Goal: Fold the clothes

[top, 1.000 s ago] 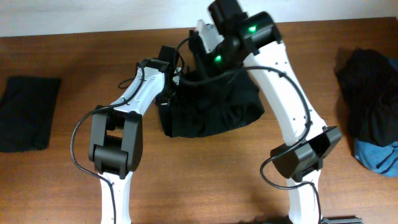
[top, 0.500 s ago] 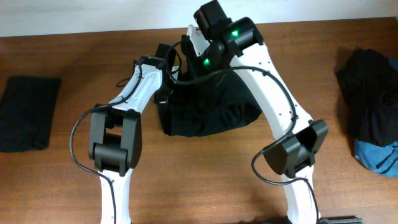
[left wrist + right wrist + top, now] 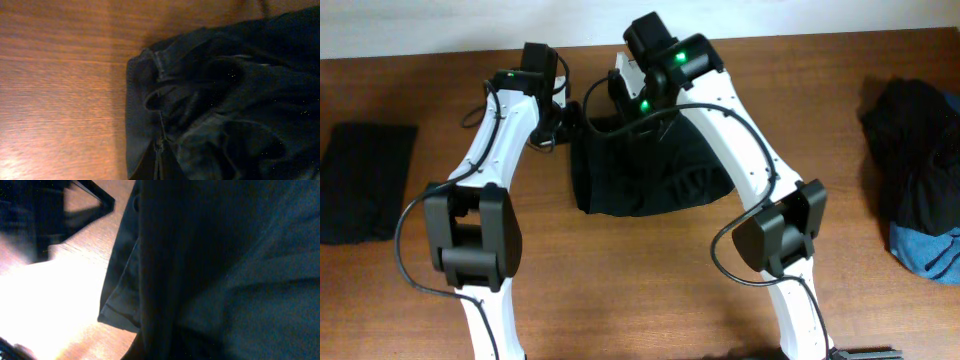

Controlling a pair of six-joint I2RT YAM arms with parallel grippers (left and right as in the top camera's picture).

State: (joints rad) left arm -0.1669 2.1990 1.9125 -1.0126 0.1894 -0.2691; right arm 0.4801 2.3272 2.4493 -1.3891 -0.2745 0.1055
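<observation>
The raised cloth needs to move about 5 cm down and about 3 cm to the left, toward the trousers' side edge, with my right gripper. A strip of cloth lies uncovered there, so the raised cloth would fall short if I opened now.
A pair of black trousers [image 3: 655, 170] lies bunched at the table's middle, top edge raised. My left gripper [image 3: 563, 115] is at its upper left corner. In the left wrist view the fingers [image 3: 160, 167] look pinched together on the fabric by the zipper, below the waistband and a belt loop [image 3: 155, 97]. My right gripper [image 3: 625, 98] is at the top edge, holding it up. Black cloth [image 3: 225, 270] covers the middle and right of the right wrist view and hides the fingers. Unfolded black clothes [image 3: 915, 140] with a blue piece [image 3: 930, 250] are piled at far right.
A folded black garment [image 3: 360, 180] lies flat at the far left. The brown wooden table [image 3: 640, 290] ends at a pale wall along the back. The right arm's cable arches over the middle; the left arm's bows out on the left.
My left arm has swung left and back, its gripper still at the trousers' corner. My right gripper has shifted slightly left. The trousers' top edge now looks stretched between them.
</observation>
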